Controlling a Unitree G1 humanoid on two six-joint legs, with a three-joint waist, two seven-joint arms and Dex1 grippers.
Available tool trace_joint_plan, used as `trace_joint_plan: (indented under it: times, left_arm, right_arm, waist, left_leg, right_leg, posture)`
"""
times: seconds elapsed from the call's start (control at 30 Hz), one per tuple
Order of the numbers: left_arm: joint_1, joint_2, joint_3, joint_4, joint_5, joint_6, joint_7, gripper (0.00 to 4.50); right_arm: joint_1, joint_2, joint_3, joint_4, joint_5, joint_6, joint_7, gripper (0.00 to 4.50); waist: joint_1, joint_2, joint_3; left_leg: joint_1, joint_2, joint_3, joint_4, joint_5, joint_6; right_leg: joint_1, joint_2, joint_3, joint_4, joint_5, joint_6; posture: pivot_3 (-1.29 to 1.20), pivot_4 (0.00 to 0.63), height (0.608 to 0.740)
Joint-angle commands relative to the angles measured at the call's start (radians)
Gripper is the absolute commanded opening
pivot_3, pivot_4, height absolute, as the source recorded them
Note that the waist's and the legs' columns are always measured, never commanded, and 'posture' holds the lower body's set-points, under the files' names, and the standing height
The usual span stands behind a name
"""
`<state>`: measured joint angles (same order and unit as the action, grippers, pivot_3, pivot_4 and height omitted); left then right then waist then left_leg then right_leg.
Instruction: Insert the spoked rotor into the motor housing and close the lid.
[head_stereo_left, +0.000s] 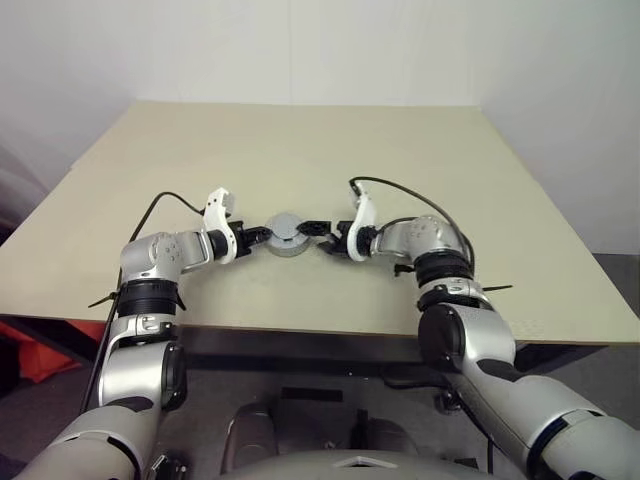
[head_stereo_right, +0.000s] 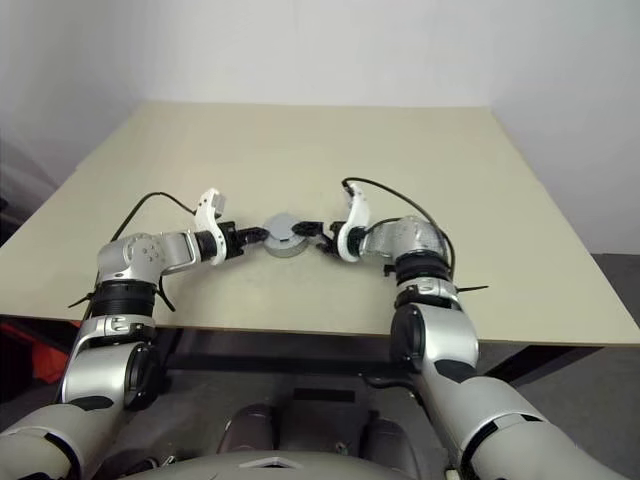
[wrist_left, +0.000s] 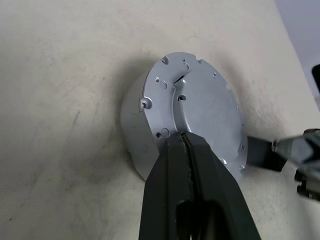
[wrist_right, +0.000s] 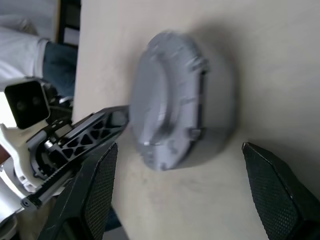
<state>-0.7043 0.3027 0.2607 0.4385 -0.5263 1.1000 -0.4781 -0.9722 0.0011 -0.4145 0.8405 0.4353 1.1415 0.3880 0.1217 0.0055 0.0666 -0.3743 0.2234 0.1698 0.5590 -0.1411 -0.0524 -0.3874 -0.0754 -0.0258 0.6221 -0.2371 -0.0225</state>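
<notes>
My left gripper's fingers already rest on one edge of the lid. The right gripper grabs the unit by its free opposite rim (head_stereo_left: 307, 240) next.
A squat round silver-grey unit (head_stereo_left: 287, 233) sits in the middle of the table. Its flat pale lid (wrist_left: 202, 107) lies on top of the motor housing (wrist_left: 134, 131), whose plain outer wall shows below it. The spoked rotor is hidden. My left gripper (head_stereo_left: 262, 236) is shut, its joined fingertips (wrist_left: 184, 139) resting on the lid's top near the left rim. My right gripper (head_stereo_left: 314, 231) stands open at the unit's right side, its black fingers (wrist_right: 100, 180) spread wide with the unit just ahead between them and holding nothing.
The beige table (head_stereo_left: 300, 150) stretches bare behind and to both sides of the unit. Its front edge (head_stereo_left: 300, 328) runs close under my forearms. Black cables (head_stereo_left: 400, 192) loop above both wrists. Something orange (head_stereo_left: 30, 350) lies on the floor at the left.
</notes>
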Motion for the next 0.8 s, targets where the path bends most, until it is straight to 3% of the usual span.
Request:
trace_joint_plan:
  times: [0.03, 0.53, 0.8]
  left_arm:
    - [0.003, 0.001, -0.014, -0.020, 0.000, 0.005, 0.001, 0.00]
    - [-0.005, 0.016, -0.029, -0.015, 0.004, -0.002, -0.007, 0.00]
    - [-0.003, 0.021, -0.031, -0.016, 0.003, -0.007, -0.008, 0.00]
  right_arm:
    - [-0.024, 0.027, -0.002, 0.022, 0.037, -0.003, -0.003, 4.48]
    - [-0.103, 0.105, -0.099, 0.100, 0.121, -0.137, -0.058, 4.48]
    - [-0.129, 0.137, -0.125, 0.119, 0.149, -0.192, -0.086, 4.48]
  waist:
    - [0.001, 0.000, 0.000]
    - [-0.023, 0.000, 0.000]
    - [-0.018, 0.000, 0.000]
  left_leg:
    - [0.000, 0.000, 0.000, 0.000, 0.000, 0.000]
    - [-0.001, 0.001, 0.000, -0.001, 0.000, 0.000]
    - [-0.010, 0.000, 0.000, -0.001, 0.002, -0.003]
  right_leg:
    - [0.000, 0.000, 0.000, 0.000, 0.000, 0.000]
    - [-0.003, 0.000, 0.000, 0.001, 0.000, 0.001]
    - [-0.010, 0.000, -0.001, 0.001, 0.001, 0.000]
  posture:
    - [0.00, 0.000, 0.740]
    - [0.00, 0.000, 0.740]
    - [0.00, 0.000, 0.740]
